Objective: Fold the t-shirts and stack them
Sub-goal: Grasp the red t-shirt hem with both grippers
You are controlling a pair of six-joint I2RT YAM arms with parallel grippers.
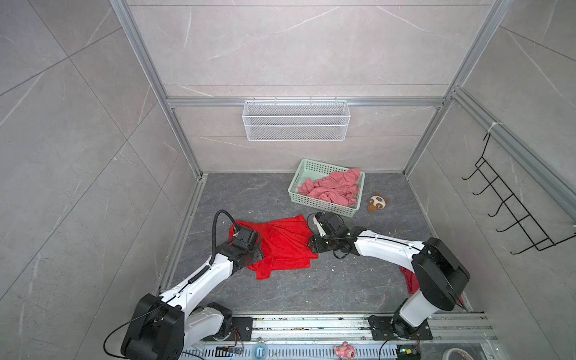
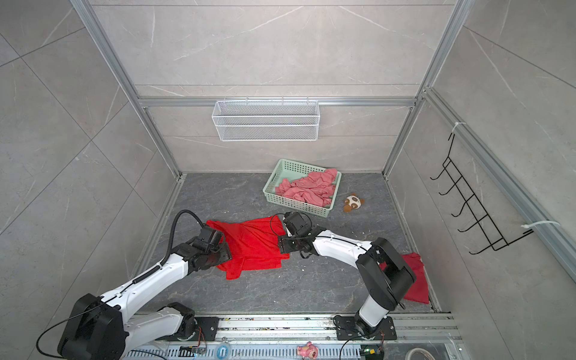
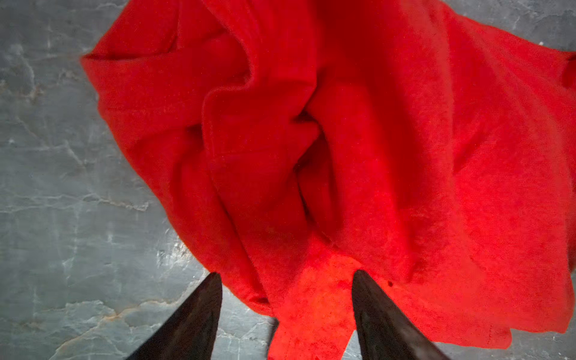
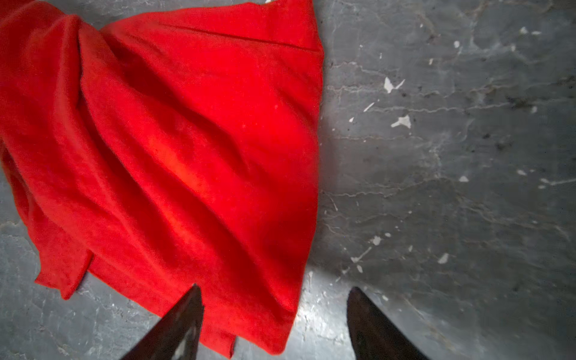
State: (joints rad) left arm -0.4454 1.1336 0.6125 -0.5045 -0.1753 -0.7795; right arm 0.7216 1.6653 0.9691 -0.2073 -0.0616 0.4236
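I should next use my left gripper to grab the loose piece of cloth at the edge [image 1: 262, 273] [image 3: 314, 312] of the red t-shirt, opposite my right gripper. Then I can spread it open for folding.
A bright red t-shirt [image 1: 282, 244] [image 2: 252, 244] lies rumpled and partly folded on the dark grey floor in both top views. My left gripper [image 1: 239, 233] [image 3: 286, 272] hangs over its left edge, open; a strip of red cloth [image 3: 311, 311] lies loose between the spread fingers. Over the shirt's right edge [image 4: 187, 156], my right gripper [image 1: 314, 230] [image 4: 275, 286] is also open, one finger above cloth and one above bare floor. Salmon-pink t-shirts [image 1: 333, 188] [image 2: 308, 188] are heaped in the basket. A darker crimson t-shirt [image 2: 416, 280] lies behind the right arm, partly hidden.
The mint-green basket [image 1: 324, 208] [image 2: 299, 206] stands at the back right, with a brown-and-white plush toy [image 1: 377, 202] beside it. A white wire basket [image 1: 296, 120] hangs on the back wall. A black hook rack [image 1: 511, 199] is fixed to the right wall.
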